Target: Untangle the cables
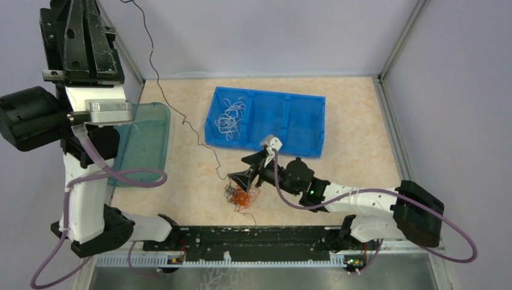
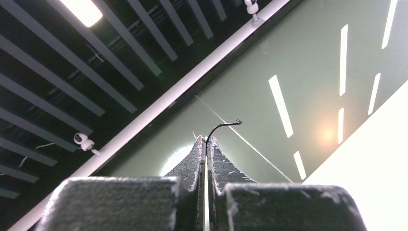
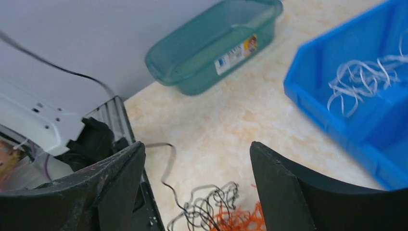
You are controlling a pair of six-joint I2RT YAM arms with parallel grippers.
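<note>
I need to move my right gripper about 5 cm to the left before I close it on the black cable, because my fingers are low over the tangle point(image 1: 243, 198), beside that cable.
A tangle of black and red-orange cables point(image 1: 242, 196) lies on the table near the front edge; in the right wrist view the tangle point(image 3: 226, 211) sits low between my fingers. My right gripper point(image 1: 249, 170) point(image 3: 197, 147) hangs just above it, open, with nothing held. One long black cable point(image 1: 181, 121) rises from the tangle up toward my raised left gripper point(image 1: 78, 27). In the left wrist view the left gripper point(image 2: 206, 140) is shut on this black cable, whose hooked end point(image 2: 223, 126) sticks out past the tips. White cables point(image 1: 231, 116) point(image 3: 361, 79) lie in the blue bin's left compartment.
The blue three-compartment bin point(image 1: 302, 124) point(image 3: 308, 91) stands just behind the right gripper. A green translucent container point(image 1: 142, 142) point(image 3: 216, 45) sits at the left by the left arm. The black rail point(image 1: 253, 238) of the arm bases runs along the near edge.
</note>
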